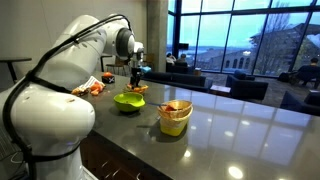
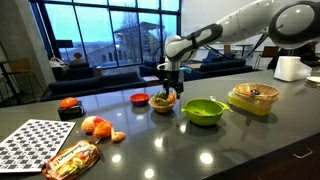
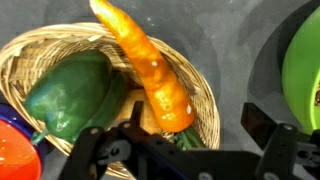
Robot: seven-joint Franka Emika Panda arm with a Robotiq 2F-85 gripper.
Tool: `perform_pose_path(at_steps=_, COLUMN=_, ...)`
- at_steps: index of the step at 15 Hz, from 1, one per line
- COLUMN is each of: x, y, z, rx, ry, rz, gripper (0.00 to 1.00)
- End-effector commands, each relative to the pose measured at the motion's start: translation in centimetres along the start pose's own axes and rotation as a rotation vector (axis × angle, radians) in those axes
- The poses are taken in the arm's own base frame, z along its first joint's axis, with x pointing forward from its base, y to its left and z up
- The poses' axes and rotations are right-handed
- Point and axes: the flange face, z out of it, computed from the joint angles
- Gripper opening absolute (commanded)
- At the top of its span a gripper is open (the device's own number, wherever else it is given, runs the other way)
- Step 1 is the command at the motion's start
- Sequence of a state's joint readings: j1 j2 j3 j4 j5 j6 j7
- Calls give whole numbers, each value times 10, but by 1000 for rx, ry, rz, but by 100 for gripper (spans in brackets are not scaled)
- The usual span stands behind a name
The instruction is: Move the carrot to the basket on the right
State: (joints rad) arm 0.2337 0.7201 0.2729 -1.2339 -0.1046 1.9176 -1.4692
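The carrot's thick end and green stem are still below my fingers, so it is too early to close. My gripper should move about 2 cm outward and lower about 1 cm first, then close on the carrot.
In the wrist view the orange carrot (image 3: pixel 150 65) lies in a low wicker basket (image 3: pixel 203 100) beside a green pepper (image 3: pixel 70 95). My gripper (image 3: pixel 180 150) is open just above them, and the carrot's near end lies between its fingers. In both exterior views the gripper (image 2: pixel 165 90) (image 1: pixel 135 78) hangs over that wicker basket (image 2: pixel 163 104). The wicker basket on the yellow container (image 2: pixel 253 98) (image 1: pixel 175 117) stands apart, beyond the lime-green bowl, and holds a red item.
The lime-green bowl (image 2: pixel 203 111) (image 1: pixel 128 101) (image 3: pixel 305 60) sits between the two baskets. A red bowl (image 2: pixel 140 98), a red push button (image 2: pixel 69 104), orange pieces (image 2: pixel 97 126), a checkerboard (image 2: pixel 35 143) and a snack bag (image 2: pixel 70 158) lie on the dark counter.
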Motion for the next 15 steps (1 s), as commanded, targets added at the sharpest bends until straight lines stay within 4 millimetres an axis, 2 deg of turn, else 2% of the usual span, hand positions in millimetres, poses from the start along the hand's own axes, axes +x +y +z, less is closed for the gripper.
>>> perform_pose_path(at_steps=1, x=-5, y=12, z=5, rx=16, ry=-1, rz=-33, gripper=100)
perform_pose_path(at_steps=5, x=-9, y=18, z=11, rx=33, ry=7, rz=-45, gripper=100)
perform_pose_path(at_steps=6, x=-11, y=20, z=11, rx=35, ry=9, rz=-45, gripper=94)
perform_pose_path(at_steps=7, x=-11, y=21, z=10, rx=37, ry=15, rz=-45, gripper=74)
perform_pose_path(at_steps=8, x=-13, y=22, z=8, rx=36, ry=16, rz=-46, gripper=69)
perform_pose_path(at_steps=15, x=-19, y=26, z=-2, rx=31, ry=24, rz=-35, gripper=15)
